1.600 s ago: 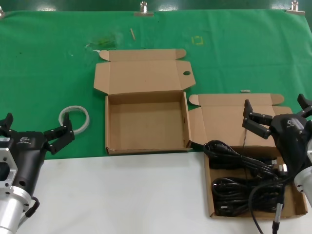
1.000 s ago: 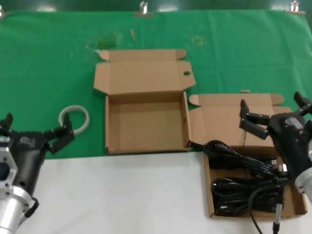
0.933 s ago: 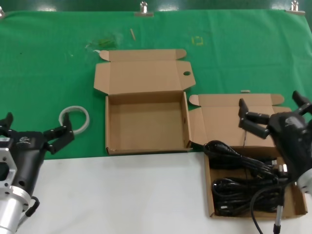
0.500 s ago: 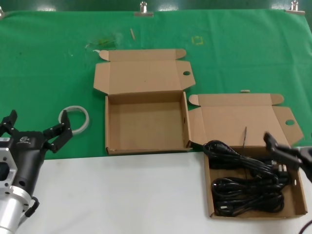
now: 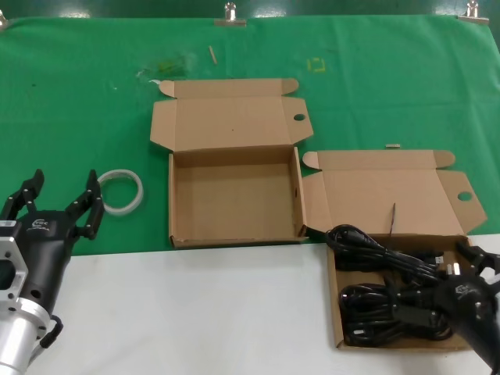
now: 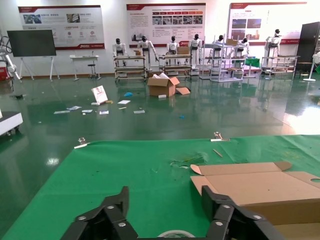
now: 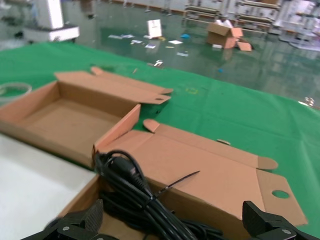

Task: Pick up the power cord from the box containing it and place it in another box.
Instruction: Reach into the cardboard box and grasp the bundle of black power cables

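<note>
Next, my right gripper grabs the cord, a long bundle with a plug at its looped end (image 5: 349,237), by its tied middle (image 5: 393,257).
The power cord (image 5: 379,248) is a long black bundle with a plug end, lying across the far part of the right cardboard box (image 5: 335,301); its lid (image 5: 375,191) lies open behind. A tangle of other black cords (image 5: 375,316) fills the near part. The empty left box (image 5: 234,195) stands open at centre. My right gripper (image 5: 445,280) is open, low over the right box's near right part, above the cords. In the right wrist view the cord (image 7: 131,179) lies ahead of the open gripper (image 7: 175,226). My left gripper (image 5: 56,205) is open at the left, holding nothing.
A white tape ring (image 5: 119,190) lies on the green cloth (image 5: 78,101) just ahead of my left gripper and shows in the left wrist view (image 6: 175,234). The near table surface (image 5: 195,312) is white. Metal clips (image 5: 230,14) hold the cloth's far edge.
My right arm has come down and back from over the right box's lid to low over the cords at the near right. My left gripper has closed partway, staying in place.
</note>
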`<state>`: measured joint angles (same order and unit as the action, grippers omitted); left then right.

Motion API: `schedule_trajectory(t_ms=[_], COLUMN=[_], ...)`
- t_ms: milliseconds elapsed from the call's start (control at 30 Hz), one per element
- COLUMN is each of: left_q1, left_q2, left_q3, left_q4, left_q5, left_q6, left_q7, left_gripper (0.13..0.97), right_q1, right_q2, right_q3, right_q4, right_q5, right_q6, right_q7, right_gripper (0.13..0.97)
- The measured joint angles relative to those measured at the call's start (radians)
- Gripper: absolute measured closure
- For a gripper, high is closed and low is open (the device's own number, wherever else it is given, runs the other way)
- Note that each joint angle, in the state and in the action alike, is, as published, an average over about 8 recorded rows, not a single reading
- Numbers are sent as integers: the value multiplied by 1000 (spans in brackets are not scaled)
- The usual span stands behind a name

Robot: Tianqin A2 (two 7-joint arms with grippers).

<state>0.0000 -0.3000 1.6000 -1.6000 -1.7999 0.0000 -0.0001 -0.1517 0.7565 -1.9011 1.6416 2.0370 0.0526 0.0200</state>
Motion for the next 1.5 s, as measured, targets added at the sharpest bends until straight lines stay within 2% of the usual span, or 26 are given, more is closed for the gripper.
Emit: schedule_trajectory(t_ms=[267,400,600,667,900,1167,1200,1467,1500], left_q1=[0,0,0,0,0,0,0,0,0], left_q2=[0,0,0,0,0,0,0,0,0], left_q3=[0,0,0,0,0,0,0,0,0], left_q4=[0,0,0,0,0,0,0,0,0], left_q5=[0,0,0,0,0,0,0,0,0], left_q6=[0,0,0,0,0,0,0,0,0], left_q7=[0,0,0,0,-1,0,0,0,0], left_gripper=[689,689,806,844,912,948,951,957,957], right_q1=[110,143,169,175,197,218,219,210,205], right_q2=[-27,-42,-70,-77,-89,-86,-85,-69,-68], right_q3=[-69,-88,-94,-95,-104,-122,-124,-132,-129], right_q4=[-119,-164,-213,-225,-250,-264,-265,-249,-244], right_q5=[-65,-77,-88,-92,-100,-100,-100,-101,-104], right_q6=[-12,-21,-32,-34,-33,-30,-29,-26,-27], right_q7=[-50,-52,-42,-40,-32,-23,-22,-18,-19], right_gripper=[138,157,166,192,270,440,440,657,657])
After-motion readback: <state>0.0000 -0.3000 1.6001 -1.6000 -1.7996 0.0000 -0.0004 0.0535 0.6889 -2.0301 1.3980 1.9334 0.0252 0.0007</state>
